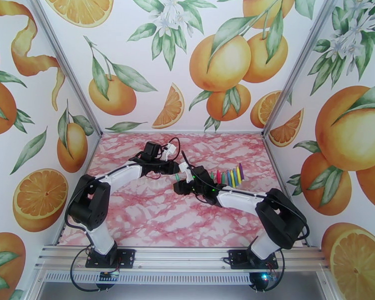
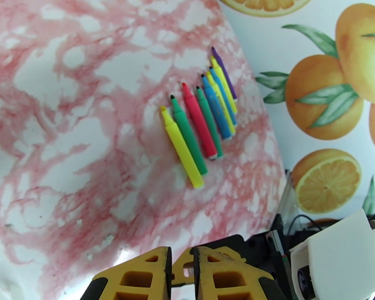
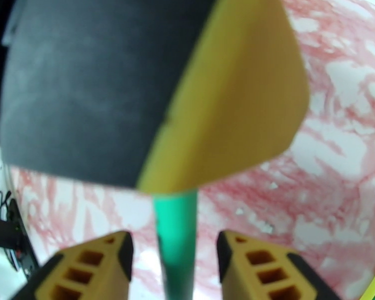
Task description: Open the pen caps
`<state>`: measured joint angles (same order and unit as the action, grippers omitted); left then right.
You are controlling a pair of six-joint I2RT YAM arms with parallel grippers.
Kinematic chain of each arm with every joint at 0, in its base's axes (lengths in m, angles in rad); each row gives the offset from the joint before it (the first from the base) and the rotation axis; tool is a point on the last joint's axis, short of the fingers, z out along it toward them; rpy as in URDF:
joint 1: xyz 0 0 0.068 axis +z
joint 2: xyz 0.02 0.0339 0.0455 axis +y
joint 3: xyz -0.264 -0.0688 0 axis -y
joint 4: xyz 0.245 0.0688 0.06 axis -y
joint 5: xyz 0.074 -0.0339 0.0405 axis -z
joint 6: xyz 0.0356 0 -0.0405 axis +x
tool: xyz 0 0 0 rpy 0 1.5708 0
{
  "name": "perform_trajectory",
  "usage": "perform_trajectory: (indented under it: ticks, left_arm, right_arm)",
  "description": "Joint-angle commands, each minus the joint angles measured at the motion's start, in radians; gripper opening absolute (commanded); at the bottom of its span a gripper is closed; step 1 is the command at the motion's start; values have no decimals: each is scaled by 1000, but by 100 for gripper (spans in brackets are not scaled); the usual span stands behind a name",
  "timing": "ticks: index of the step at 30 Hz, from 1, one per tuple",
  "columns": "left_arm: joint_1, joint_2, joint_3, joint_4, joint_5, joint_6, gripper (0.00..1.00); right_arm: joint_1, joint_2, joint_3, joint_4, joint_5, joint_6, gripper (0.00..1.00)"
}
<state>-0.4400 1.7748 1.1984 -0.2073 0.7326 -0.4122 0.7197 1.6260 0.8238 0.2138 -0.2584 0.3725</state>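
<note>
Next, my right gripper grabs the green pen [image 3: 176, 231] by its body to open the pen's cap. My left gripper holds the pen's far end.
A green pen [image 3: 176, 231] hangs above the table between the two grippers [image 1: 179, 174]. My left gripper [image 2: 182, 268] is shut on its far end, and one big left finger [image 3: 137, 86] covers that end in the right wrist view. My right gripper [image 3: 172, 243] is open, its yellow fingers standing either side of the pen's shaft with a gap on each side. A row of several pens [image 2: 202, 116] lies on the table with bare pointed tips. The pen caps are hidden; the held pen's end sits inside the left fingers.
The pen row [image 1: 230, 177] lies just right of the grippers, near the right wall [image 1: 287, 121]. The pink marbled table [image 1: 137, 216] spreads out to the left and front. In the left wrist view the right arm's white wrist housing [image 2: 342, 256] sits close at lower right.
</note>
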Motion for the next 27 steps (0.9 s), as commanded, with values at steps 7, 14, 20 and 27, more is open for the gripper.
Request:
perform_trajectory:
  ticks: [7, 14, 20, 27]
  left_arm:
    - [0, -23, 43, 17, 18, 0, 0]
    - [25, -23, 59, 23, -33, -34, 0]
    - [70, -26, 64, 21, -116, -68, 0]
    - [106, -14, 61, 83, -149, -139, 0]
  right_arm:
    - [0, 7, 23, -10, -10, -20, 26]
    - [5, -4, -3, -15, 1, -36, 14]
    - [17, -39, -50, 5, 1, -61, 3]
    - [30, -53, -77, 15, 13, -80, 0]
